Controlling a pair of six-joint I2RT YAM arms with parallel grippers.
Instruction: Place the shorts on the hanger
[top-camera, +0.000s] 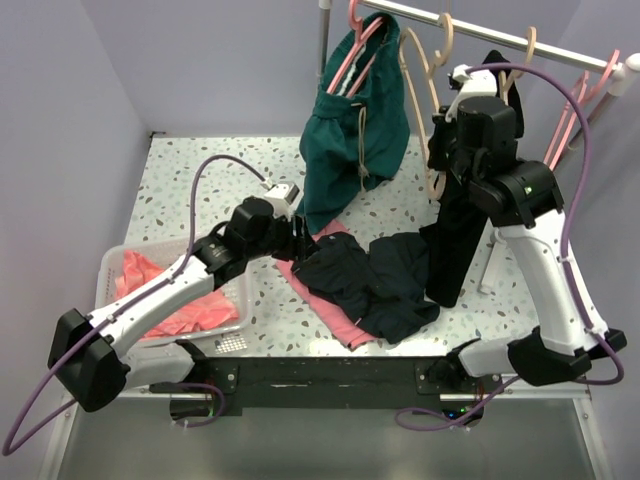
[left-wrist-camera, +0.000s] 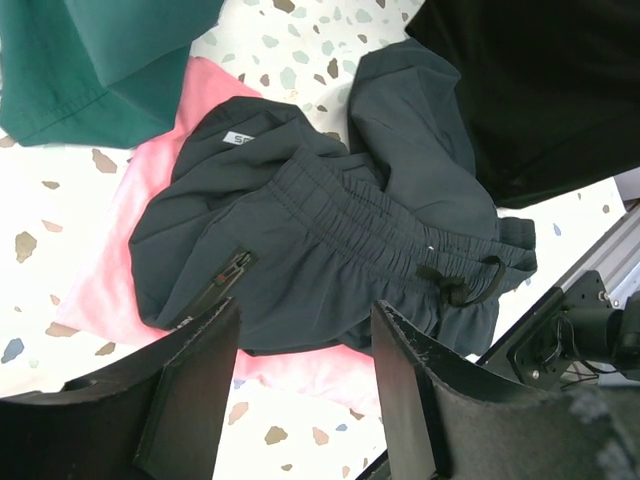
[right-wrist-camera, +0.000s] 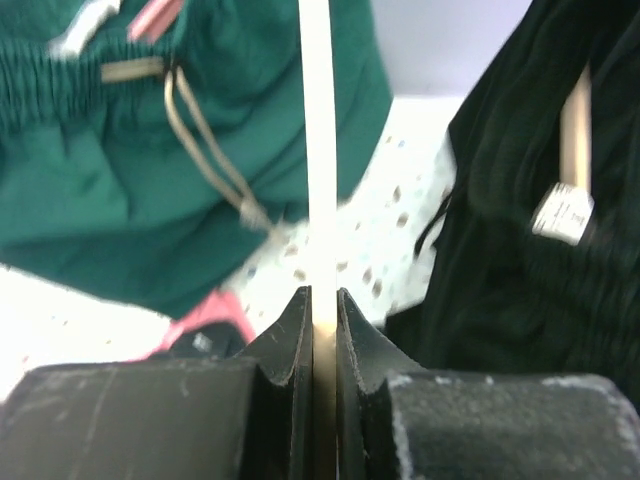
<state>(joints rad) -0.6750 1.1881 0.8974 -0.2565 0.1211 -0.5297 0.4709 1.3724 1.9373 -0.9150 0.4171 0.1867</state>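
I should next grab one end of the gathered waistband of the shorts with my left gripper, keeping the waistband's opening free to slip over the hanger.
The dark navy shorts (top-camera: 372, 275) lie crumpled on the table, partly over a pink cloth (top-camera: 335, 318). In the left wrist view the shorts (left-wrist-camera: 330, 250) show their gathered waistband and drawstring. My left gripper (top-camera: 300, 240) hovers just left of the shorts, open and empty (left-wrist-camera: 305, 325), above their near edge. The beige hanger (top-camera: 412, 75) hangs by its hook from the rail. My right gripper (top-camera: 440, 150) is shut on the hanger's thin bar (right-wrist-camera: 318, 150), which runs up from between the jaws (right-wrist-camera: 323, 300).
A teal-green garment (top-camera: 355, 130) hangs on a pink hanger at the rail (top-camera: 500, 35). A long black garment (top-camera: 455, 240) hangs right of the shorts. More pink hangers (top-camera: 570, 120) hang far right. A clear basket (top-camera: 110, 265) with pink clothes stands at left.
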